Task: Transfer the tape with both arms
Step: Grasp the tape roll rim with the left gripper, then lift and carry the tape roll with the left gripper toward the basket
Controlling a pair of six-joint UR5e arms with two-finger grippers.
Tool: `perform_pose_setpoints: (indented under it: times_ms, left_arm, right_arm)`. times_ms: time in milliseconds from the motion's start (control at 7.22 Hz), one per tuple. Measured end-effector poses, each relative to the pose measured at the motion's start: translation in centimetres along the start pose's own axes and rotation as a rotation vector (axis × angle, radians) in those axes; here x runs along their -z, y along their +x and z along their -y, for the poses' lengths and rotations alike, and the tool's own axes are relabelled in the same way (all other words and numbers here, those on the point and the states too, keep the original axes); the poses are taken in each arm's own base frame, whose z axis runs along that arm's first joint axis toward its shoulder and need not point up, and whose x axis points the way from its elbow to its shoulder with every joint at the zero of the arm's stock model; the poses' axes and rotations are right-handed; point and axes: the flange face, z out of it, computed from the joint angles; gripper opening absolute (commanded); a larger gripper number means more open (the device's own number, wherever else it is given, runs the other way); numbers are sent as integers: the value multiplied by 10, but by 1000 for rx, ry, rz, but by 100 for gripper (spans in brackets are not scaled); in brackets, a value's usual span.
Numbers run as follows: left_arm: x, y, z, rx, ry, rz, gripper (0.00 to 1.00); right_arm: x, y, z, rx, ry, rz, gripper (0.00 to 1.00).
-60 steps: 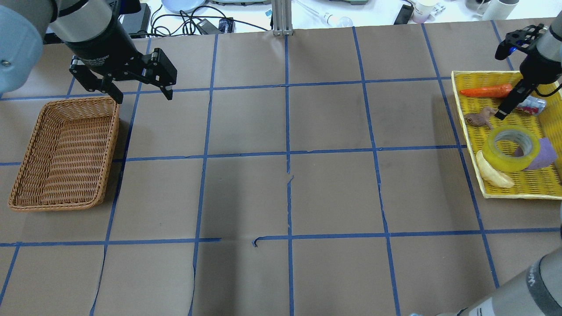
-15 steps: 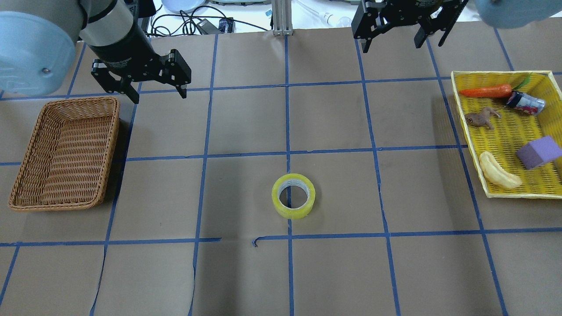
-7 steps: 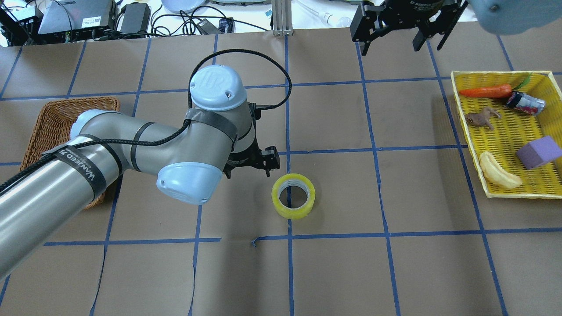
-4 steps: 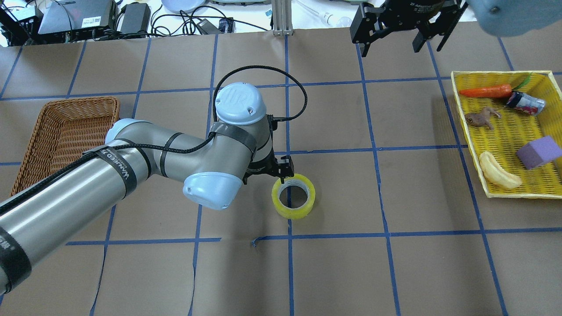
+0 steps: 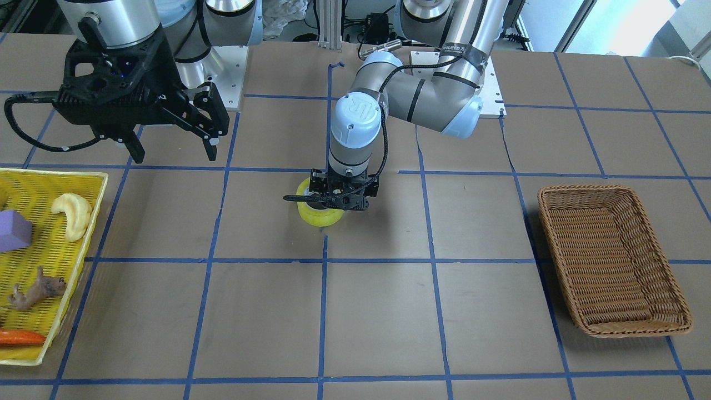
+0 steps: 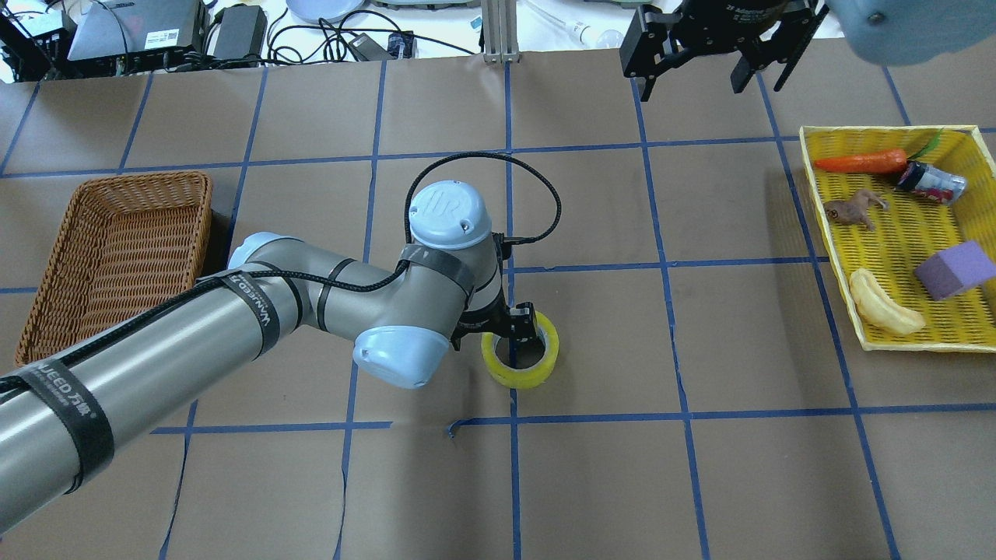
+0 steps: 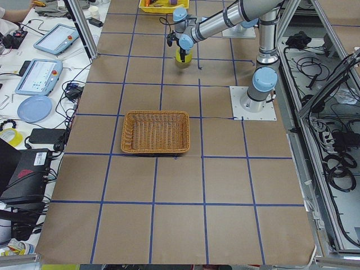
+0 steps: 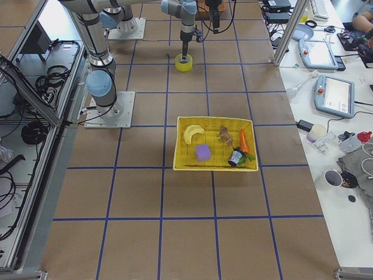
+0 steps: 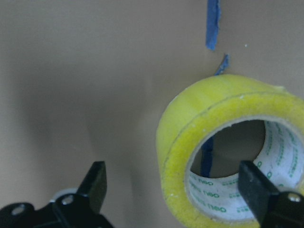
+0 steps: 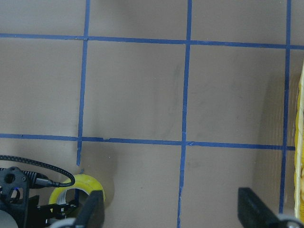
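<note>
The tape should go into the wicker basket, so my left gripper will grab the tape by its ring wall [image 9: 175, 178] next.
The yellow-green tape [image 6: 523, 378] lies flat on the brown table centre; it also shows in the front view [image 5: 318, 217] and the right wrist view [image 10: 90, 186]. My left gripper [image 6: 520, 330] is down at the tape and open. In the left wrist view the tape [image 9: 190, 137] sits between the fingertips: one finger [image 9: 96, 183] stands outside the ring's wall and the other [image 9: 254, 187] in front of its hole. The jaws are not closed on it. My right gripper [image 6: 704, 58] hangs open and empty high at the table's far side [image 5: 173, 147].
An empty wicker basket [image 6: 148, 178] stands at the left [image 5: 583, 189]. A yellow tray [image 6: 887, 131] at the right holds a carrot [image 6: 860, 162], a banana toy [image 6: 883, 309], a purple block [image 6: 955, 269], a can and a toy animal. Blue tape lines grid the table.
My left arm swung right from beside the basket and came down onto the tape; its fingers now straddle the ring's wall. The tape, earlier in the yellow tray, now lies on the table centre. The right gripper rose and moved to the table's far side.
</note>
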Motion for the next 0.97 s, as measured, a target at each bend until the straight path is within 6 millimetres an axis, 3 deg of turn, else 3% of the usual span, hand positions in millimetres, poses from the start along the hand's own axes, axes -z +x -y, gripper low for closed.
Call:
perform_pose_setpoints:
  times_ms: [277,554,831,969]
  left_arm:
    - [-3,1,-2,-9,16,-1,0]
    - [18,-5,0,-29,64,-7,0]
    - [72,-33,23,-56,144,4,0]
    - [104,-66,36,-89,158,18,0]
  right_arm:
    - [0,0,0,0,0,0,100]
    - [0,0,0,0,0,-1,100]
    - [1,0,-1,0,2,-1,100]
    - [2,0,-1,0,2,-1,100]
